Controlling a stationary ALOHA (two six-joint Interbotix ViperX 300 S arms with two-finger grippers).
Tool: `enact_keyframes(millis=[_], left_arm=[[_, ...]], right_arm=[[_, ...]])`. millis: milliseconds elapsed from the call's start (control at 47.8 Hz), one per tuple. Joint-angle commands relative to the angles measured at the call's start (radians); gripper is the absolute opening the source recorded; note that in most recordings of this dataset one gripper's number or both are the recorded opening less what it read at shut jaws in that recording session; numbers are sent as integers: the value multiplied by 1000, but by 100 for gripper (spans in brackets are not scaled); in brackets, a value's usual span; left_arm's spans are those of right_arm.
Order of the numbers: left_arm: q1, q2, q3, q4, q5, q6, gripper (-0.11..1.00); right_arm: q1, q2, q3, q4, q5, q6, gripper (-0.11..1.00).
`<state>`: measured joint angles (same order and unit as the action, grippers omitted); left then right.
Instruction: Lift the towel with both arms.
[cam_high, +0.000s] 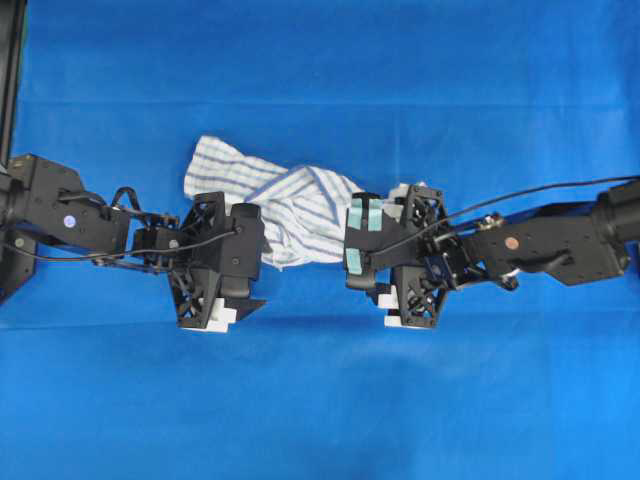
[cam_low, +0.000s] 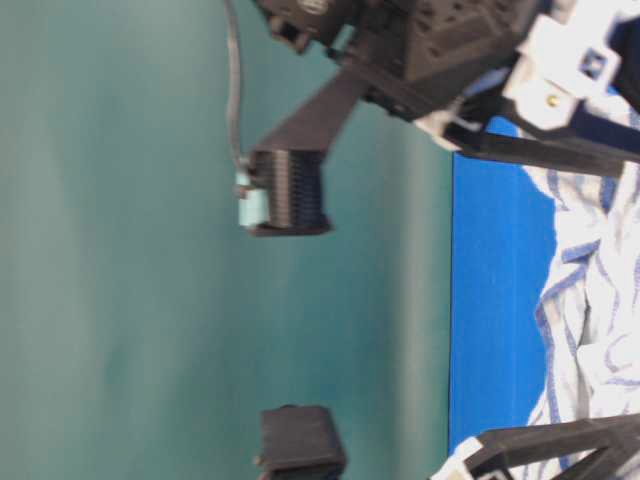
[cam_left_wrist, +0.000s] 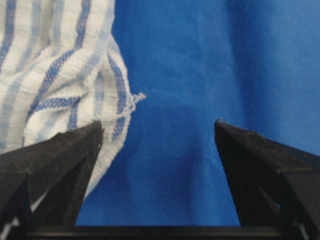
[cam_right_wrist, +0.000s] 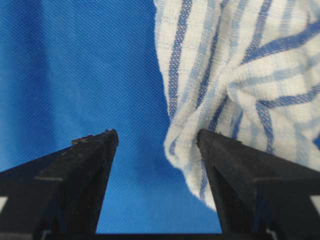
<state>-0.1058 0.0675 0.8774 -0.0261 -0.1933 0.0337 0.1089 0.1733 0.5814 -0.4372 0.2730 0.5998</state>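
A fold of the towel (cam_right_wrist: 240, 75) bulges up beside my finger, and the rest is slack. Next, my right gripper pinches that raised fold (cam_right_wrist: 189, 143) to lift the towel.
The towel (cam_high: 300, 205), white with thin blue stripes, lies crumpled on the blue cloth between both arms. My left gripper (cam_high: 215, 258) hangs over its left end, open. In the left wrist view the towel (cam_left_wrist: 55, 75) edge runs beside the left finger (cam_left_wrist: 60, 160), and both that edge and blue cloth show between the tips of the left gripper (cam_left_wrist: 158, 125). My right gripper (cam_high: 410, 255) is open over the towel's right end. In the right wrist view a fold of the towel (cam_right_wrist: 240, 75) bulges just inside the right finger (cam_right_wrist: 240, 170) of the right gripper (cam_right_wrist: 157, 133). Nothing is gripped.
A large plain blue cloth (cam_high: 320, 400) covers the whole table. A black upright (cam_high: 12, 70) stands at the far left edge. From table level, the towel (cam_low: 590, 300) rests on the blue cloth (cam_low: 495, 300) with a black finger (cam_low: 540, 150) beside it.
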Motion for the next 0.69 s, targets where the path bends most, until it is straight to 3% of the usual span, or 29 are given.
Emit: enact_keyframes(millis=[0, 251, 377, 460, 586, 670], left_arm=[[11, 3, -8, -6, -20, 2, 88], [21, 12, -11, -11, -20, 2, 88], [41, 12, -14, -14, -15, -2, 82], [58, 12, -12, -18, -14, -9, 65], [86, 9, -12, -18, -14, -49, 26], [91, 5, -11, -18, -12, -54, 5]], right_arm=[[-14, 6, -2, -3, -48, 2, 67], [-25, 31, 2, -3, -74, 2, 66], [-25, 31, 2, -3, -75, -5, 60], [-25, 31, 2, -3, -72, -5, 43], [-25, 23, 5, -3, -64, -5, 7], [-25, 11, 6, -3, -61, -3, 4]])
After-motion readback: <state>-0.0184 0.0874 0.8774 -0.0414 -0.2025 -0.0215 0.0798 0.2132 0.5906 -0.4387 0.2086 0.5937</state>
